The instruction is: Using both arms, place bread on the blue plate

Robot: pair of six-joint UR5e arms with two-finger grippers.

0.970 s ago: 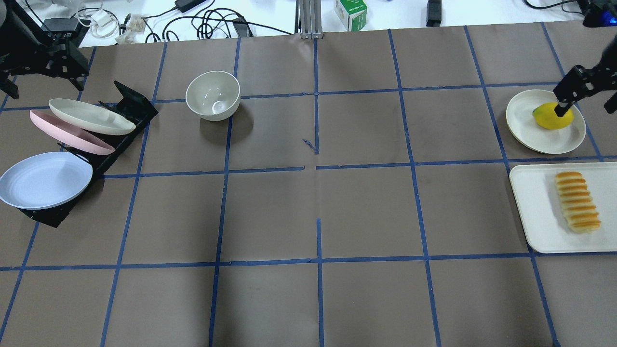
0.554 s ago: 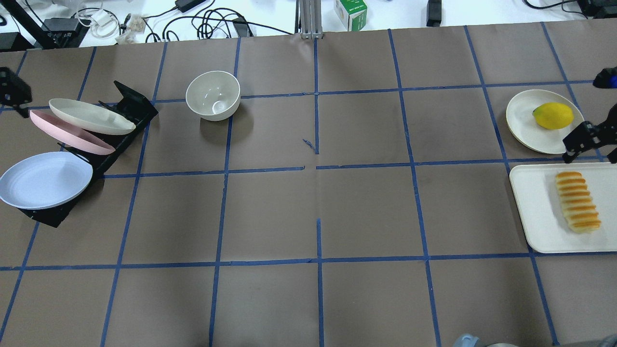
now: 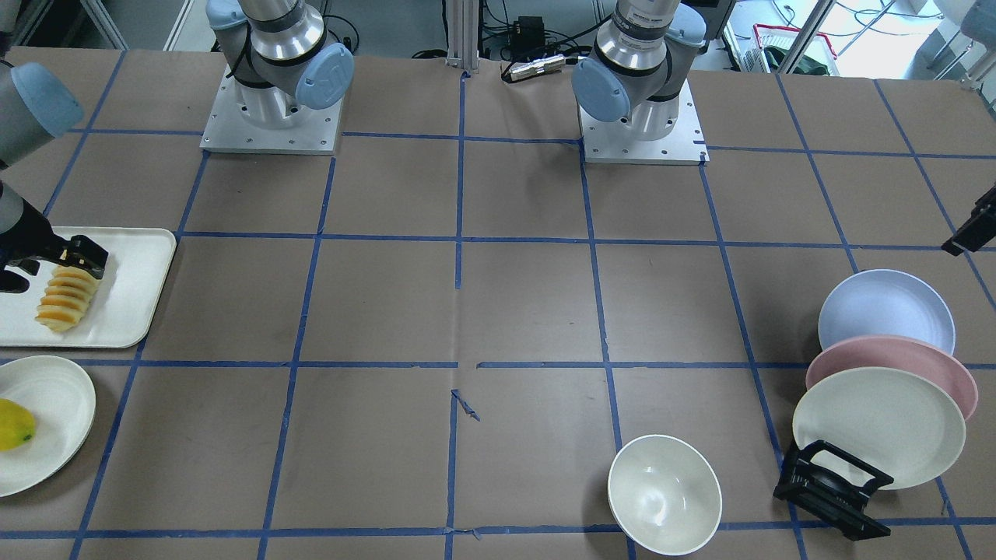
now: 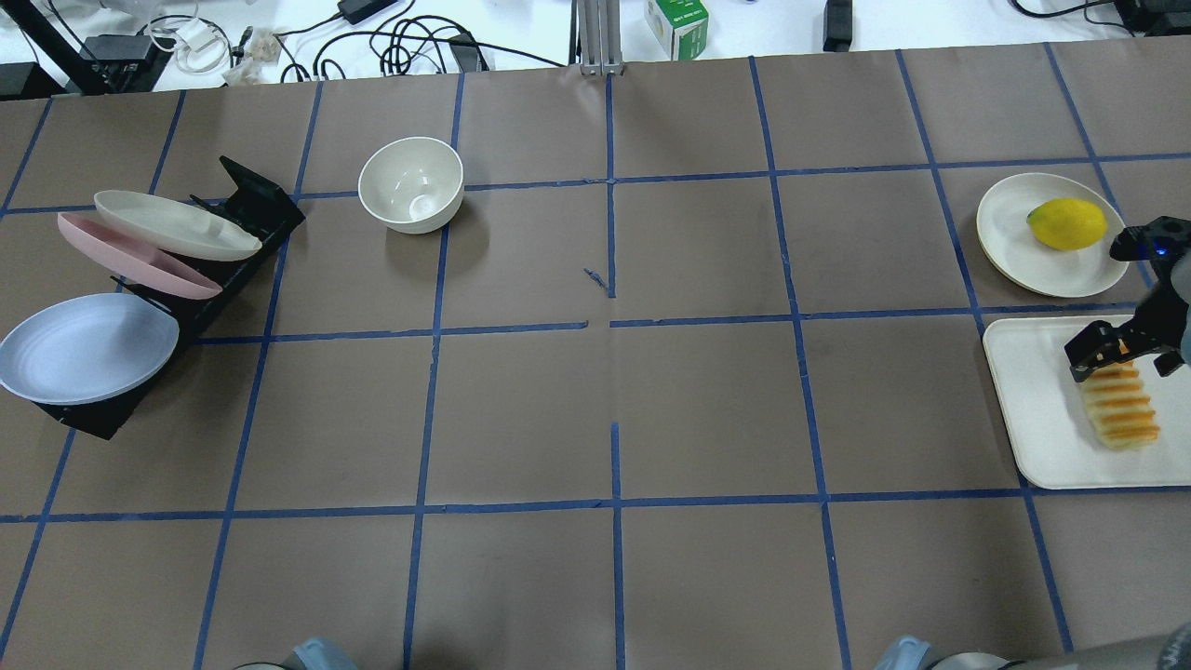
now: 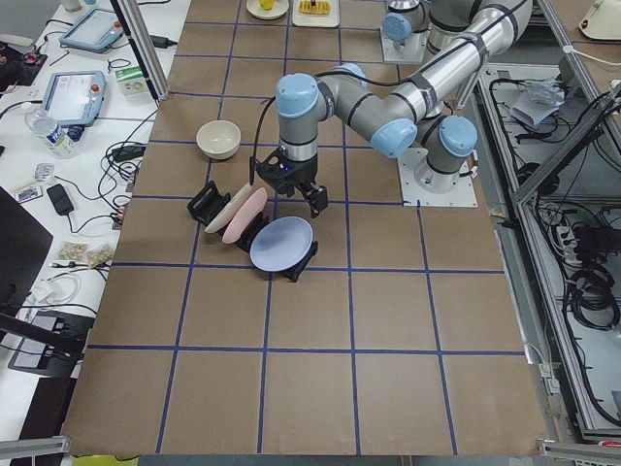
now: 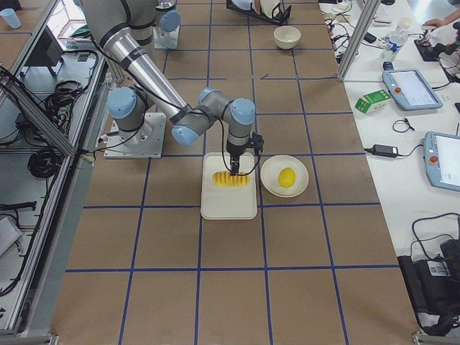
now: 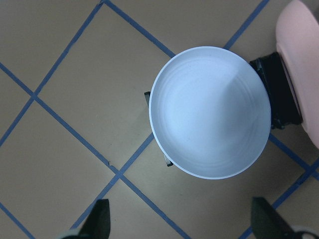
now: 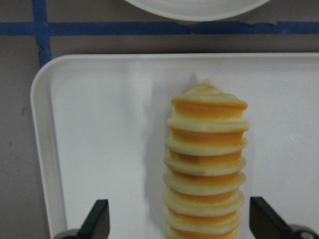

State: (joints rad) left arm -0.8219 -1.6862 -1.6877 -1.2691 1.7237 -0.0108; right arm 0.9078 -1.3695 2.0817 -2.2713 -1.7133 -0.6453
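My right gripper takes hold of the bread around its ridged middle (image 3: 68,297) next, to place the bread on the blue plate (image 3: 885,303).
The bread (image 4: 1121,414) lies on a white tray (image 4: 1033,409) at the table's right edge. My right gripper (image 4: 1121,354) hovers open over the bread's far end. In the right wrist view the fingers (image 8: 97,221) stand wide on both sides of the bread (image 8: 207,164) without touching it. The blue plate (image 4: 88,349) leans in a black rack (image 4: 242,200) at the left. My left gripper (image 7: 179,221) is open and empty above the blue plate (image 7: 209,112). It is outside the overhead view and shows at the front view's right edge (image 3: 973,229).
A pink plate (image 4: 130,256) and a cream plate (image 4: 177,226) lean in the same rack behind the blue one. A white bowl (image 4: 410,184) stands at the back left of centre. A yellow fruit (image 4: 1067,223) lies on a cream plate (image 4: 1014,242) beyond the tray.
My right gripper has moved from the yellow fruit's plate towards me, to over the bread's far end. My left gripper has left the overhead view on the left.
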